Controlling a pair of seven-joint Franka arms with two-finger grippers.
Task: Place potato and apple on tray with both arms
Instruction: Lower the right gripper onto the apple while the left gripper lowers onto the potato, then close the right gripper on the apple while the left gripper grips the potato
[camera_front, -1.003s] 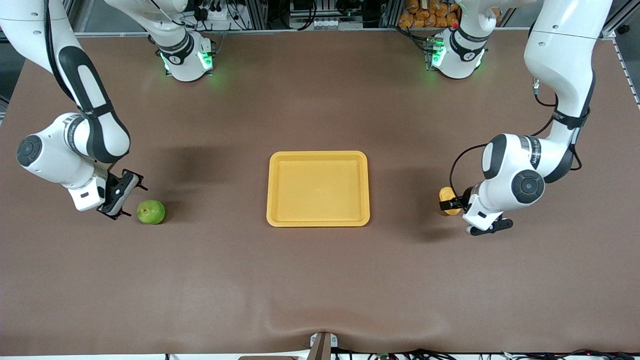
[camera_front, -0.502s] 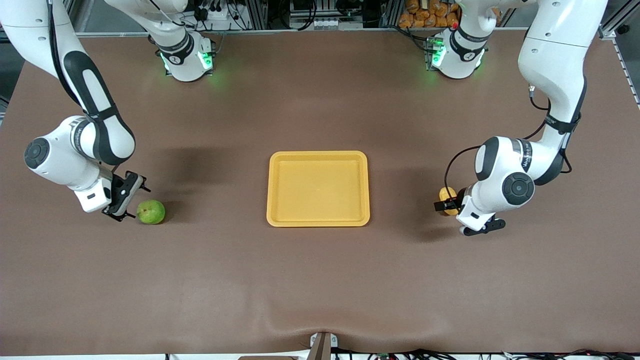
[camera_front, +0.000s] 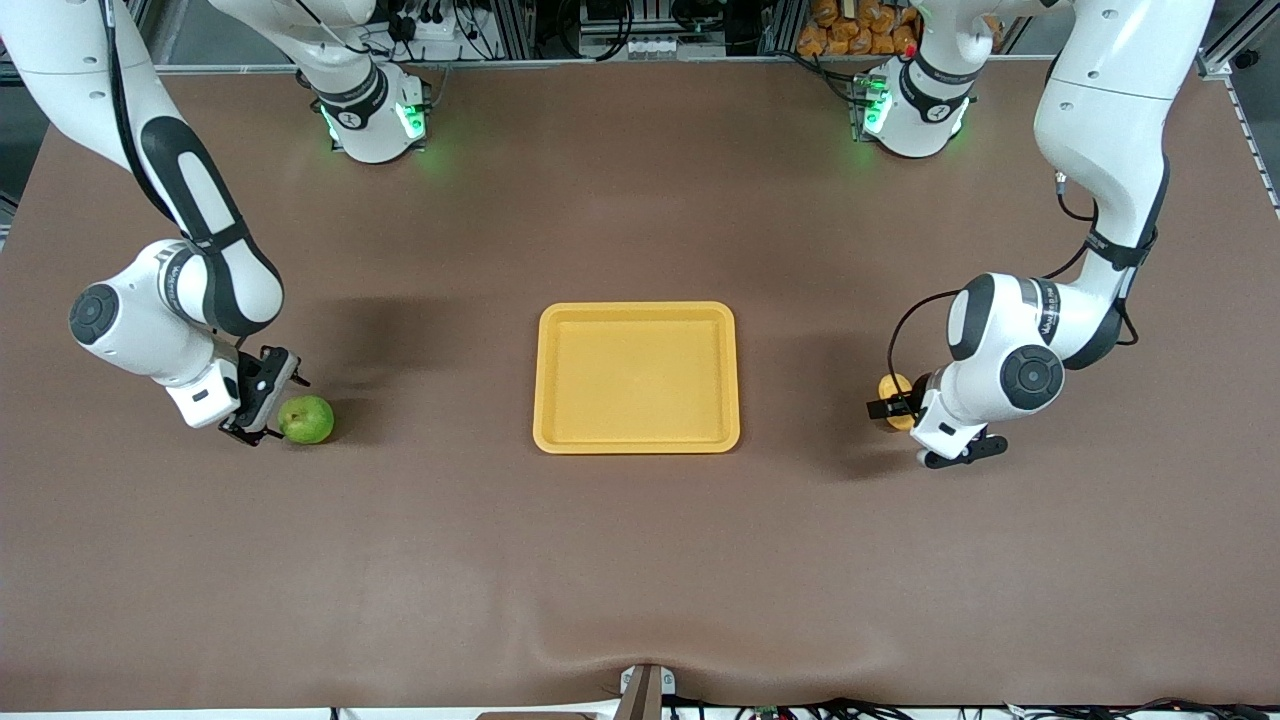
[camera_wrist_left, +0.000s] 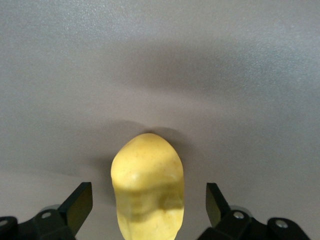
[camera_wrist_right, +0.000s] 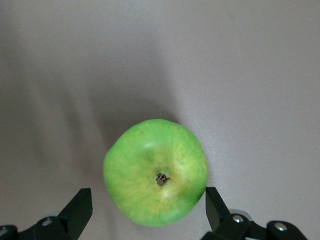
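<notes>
My left gripper closes on the potato now, since the potato's sides lie between its open fingers in the left wrist view and closing now would catch it.
The green apple (camera_front: 307, 419) rests on the brown table toward the right arm's end. My right gripper (camera_front: 272, 401) is low beside it and open. In the right wrist view the apple (camera_wrist_right: 156, 171) lies partly between the open fingers, stem dimple facing up, and my right gripper (camera_wrist_right: 148, 200) is not closed on it. The yellow-orange potato (camera_front: 891, 386) lies toward the left arm's end, partly hidden by my open left gripper (camera_front: 890, 405). In the left wrist view the potato (camera_wrist_left: 147, 192) lies lengthwise between the spread fingers of my left gripper (camera_wrist_left: 148, 201), with gaps on both sides. The tray (camera_front: 637, 309) sits mid-table.
Both arm bases (camera_front: 372, 115) stand along the table edge farthest from the front camera. A pile of orange items (camera_front: 850, 28) lies off the table past that edge. The tabletop is bare and smooth (camera_front: 640, 640) near the front edge.
My right gripper has moved up to the apple, which now sits between its fingers. My left gripper has lowered slightly over the potato. Both stay open.
</notes>
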